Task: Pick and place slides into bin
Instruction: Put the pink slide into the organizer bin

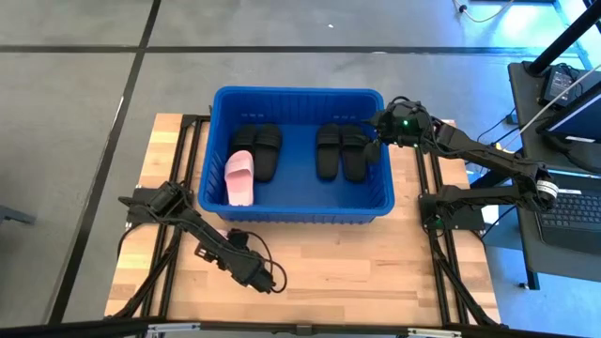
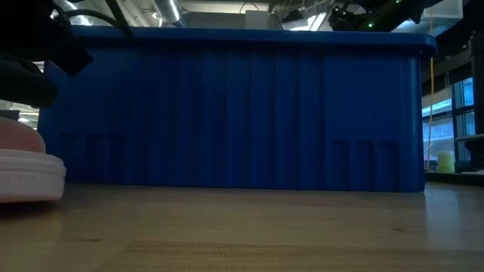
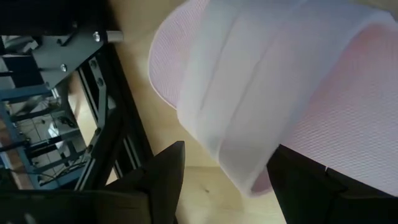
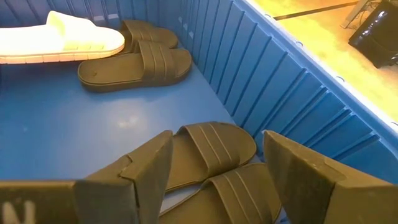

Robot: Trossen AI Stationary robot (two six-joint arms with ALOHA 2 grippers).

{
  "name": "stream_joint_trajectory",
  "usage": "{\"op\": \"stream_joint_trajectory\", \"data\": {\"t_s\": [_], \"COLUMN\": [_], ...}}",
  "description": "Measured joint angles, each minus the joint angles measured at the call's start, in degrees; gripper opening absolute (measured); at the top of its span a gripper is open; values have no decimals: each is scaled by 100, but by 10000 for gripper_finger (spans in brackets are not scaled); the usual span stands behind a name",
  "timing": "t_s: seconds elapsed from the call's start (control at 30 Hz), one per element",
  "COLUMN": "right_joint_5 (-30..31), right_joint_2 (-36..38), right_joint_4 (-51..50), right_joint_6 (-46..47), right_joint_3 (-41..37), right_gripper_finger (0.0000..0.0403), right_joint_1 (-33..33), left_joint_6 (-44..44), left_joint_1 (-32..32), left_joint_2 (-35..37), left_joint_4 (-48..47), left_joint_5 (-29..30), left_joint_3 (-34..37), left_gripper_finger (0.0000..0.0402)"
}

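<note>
Both fingers reach down around the strap's side (image 3: 235, 163), with wood beside the outer finger, so it is time to close my left gripper. Closing now would catch the pale pink slide.
The blue bin (image 1: 296, 214) stands mid-table and fills the low view (image 2: 227, 113). In it lie two pairs of black slides (image 1: 266, 150) (image 1: 340, 150) and one pale pink slide (image 1: 240, 176), soles down. My right gripper (image 1: 374, 146) is open and empty at the bin's far right corner, above the right black pair (image 4: 211, 149). My left gripper (image 1: 270, 279) is open near the table's front edge. Its fingers stand on either side of the wide strap of another pale pink slide (image 3: 280, 87). That slide rests on the table (image 2: 23, 170) and shows only a little in the high view, mostly hidden under my left arm. My left gripper's open fingers (image 3: 165, 180) stand on either side of the pale pink slide's strap (image 3: 236, 155). I cannot tell whether they touch it.
Dark frame rails (image 1: 178, 188) run along the table on both sides of the bin. Bare wood (image 1: 376, 272) lies between the bin and the table's front edge. A desk with a keyboard (image 1: 573, 211) stands right of the table.
</note>
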State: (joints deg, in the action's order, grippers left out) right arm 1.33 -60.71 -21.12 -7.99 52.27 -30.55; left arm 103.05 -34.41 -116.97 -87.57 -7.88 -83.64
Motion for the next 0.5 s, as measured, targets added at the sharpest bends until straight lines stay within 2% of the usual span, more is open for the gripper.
{"op": "stream_joint_trajectory", "data": {"t_s": [0.13, 0.23, 0.5], "right_joint_5": [1, 1, 1], "right_joint_2": [0, 0, 0], "right_joint_4": [2, 2, 2], "right_joint_6": [0, 0, 0], "right_joint_3": [0, 0, 0], "right_gripper_finger": [251, 251, 251], "right_joint_1": [0, 0, 0], "left_joint_6": [164, 48, -29], "left_joint_1": [4, 4, 2], "left_joint_2": [0, 0, 0], "left_joint_4": [5, 4, 13], "left_joint_5": [-69, -187, -167], "left_joint_3": [89, 123, 123], "left_gripper_finger": [213, 196, 86]}}
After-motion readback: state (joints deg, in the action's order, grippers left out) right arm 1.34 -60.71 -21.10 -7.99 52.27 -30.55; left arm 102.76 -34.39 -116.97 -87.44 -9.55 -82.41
